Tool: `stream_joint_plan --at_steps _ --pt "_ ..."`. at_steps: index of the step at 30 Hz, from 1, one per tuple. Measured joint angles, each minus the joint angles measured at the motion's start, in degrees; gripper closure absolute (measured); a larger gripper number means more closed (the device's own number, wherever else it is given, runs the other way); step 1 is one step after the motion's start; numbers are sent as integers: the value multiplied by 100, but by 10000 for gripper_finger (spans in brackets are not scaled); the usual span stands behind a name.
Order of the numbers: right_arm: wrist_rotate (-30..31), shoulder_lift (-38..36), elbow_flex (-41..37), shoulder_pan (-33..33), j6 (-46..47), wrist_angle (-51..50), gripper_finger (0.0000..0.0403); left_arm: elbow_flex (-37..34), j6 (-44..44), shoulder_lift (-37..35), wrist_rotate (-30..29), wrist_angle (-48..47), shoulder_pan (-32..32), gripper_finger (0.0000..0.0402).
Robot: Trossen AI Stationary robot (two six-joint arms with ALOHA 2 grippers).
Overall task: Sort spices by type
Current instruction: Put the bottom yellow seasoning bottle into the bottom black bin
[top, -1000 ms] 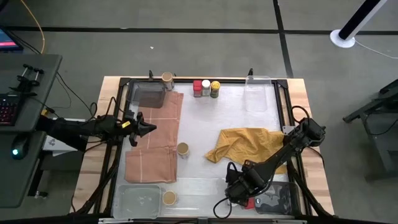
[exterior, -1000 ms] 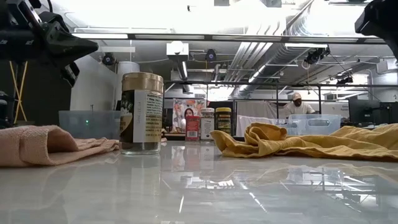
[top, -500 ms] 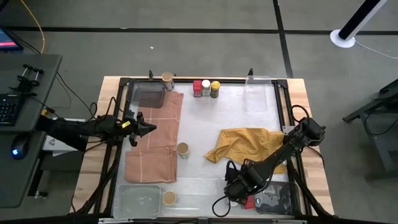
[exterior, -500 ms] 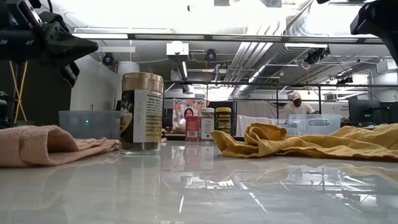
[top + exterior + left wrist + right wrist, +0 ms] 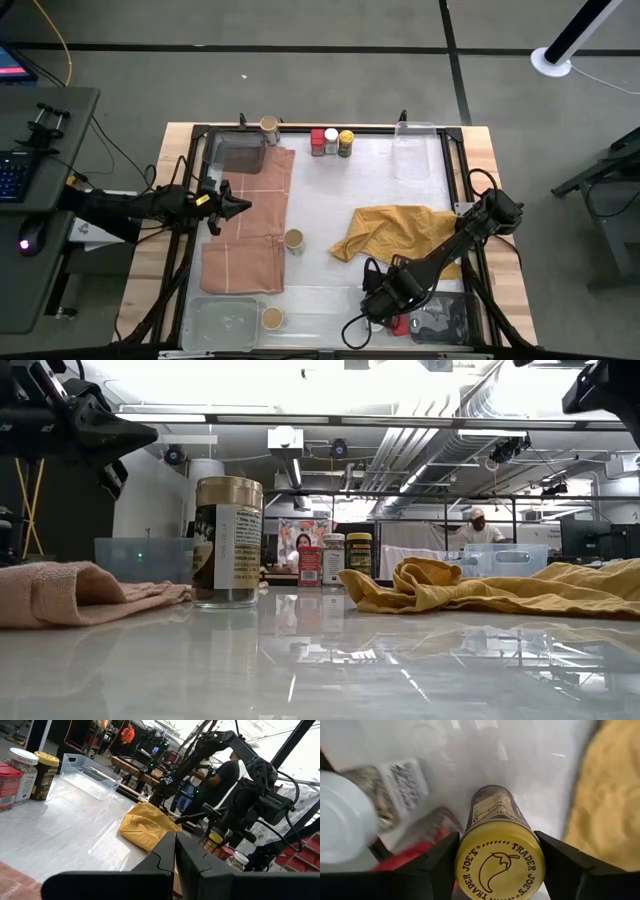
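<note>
The spice jar hangs over the white sheet beside the tray, so I need to keep my right gripper closed on it and move it about 11 cm across, over the dark tray (image 5: 442, 318), before letting go.
My right gripper (image 5: 380, 297) is over the table's near right and is shut on a yellow-gold-lidded spice jar (image 5: 499, 855). Below it lie a white-lidded jar (image 5: 350, 820) and a red jar (image 5: 420, 845), beside the dark near-right tray (image 5: 447, 318). My left gripper (image 5: 236, 207) is shut and empty above the pink cloth (image 5: 250, 230). A red (image 5: 317, 141), a white-lidded (image 5: 331, 140) and a yellow-lidded jar (image 5: 346, 142) stand at the far edge. Tan-lidded jars stand at the far left (image 5: 269, 125), mid-table (image 5: 294, 240) and beside the near-left tray (image 5: 272, 318). My right gripper pinches the jar between its two fingers (image 5: 440, 857), one on each side just under the lid (image 5: 500, 862). The fingers come from above and point down along the jar. The jar stands upright, lid toward the wrist.
A mustard-yellow cloth (image 5: 395, 232) lies crumpled right of centre, just beyond my right gripper. Clear trays stand at the far right (image 5: 415, 150), far left (image 5: 240, 152) and near left (image 5: 225, 322). A black frame (image 5: 450, 150) runs round the table. People stand in the room beyond.
My right gripper has closed on the yellow-lidded jar.
</note>
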Motion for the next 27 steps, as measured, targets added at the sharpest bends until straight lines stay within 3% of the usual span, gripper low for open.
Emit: stream_joint_plan --at_steps 5,10,16,21,27 --pt "526 -493 222 -79 52 -688 176 0 0 0 2 2 0 402" --pt "935 -1286 230 -88 972 -1255 176 -1 0 0 0 2 2 402" --pt "627 -1822 235 540 1958 -1319 176 -2 0 0 2 1 1 402" --pt "164 -1825 156 1361 2909 -1106 176 0 0 0 0 0 0 402" --pt "138 -1823 -378 1967 4045 -602 176 -2 0 0 0 1 1 401"
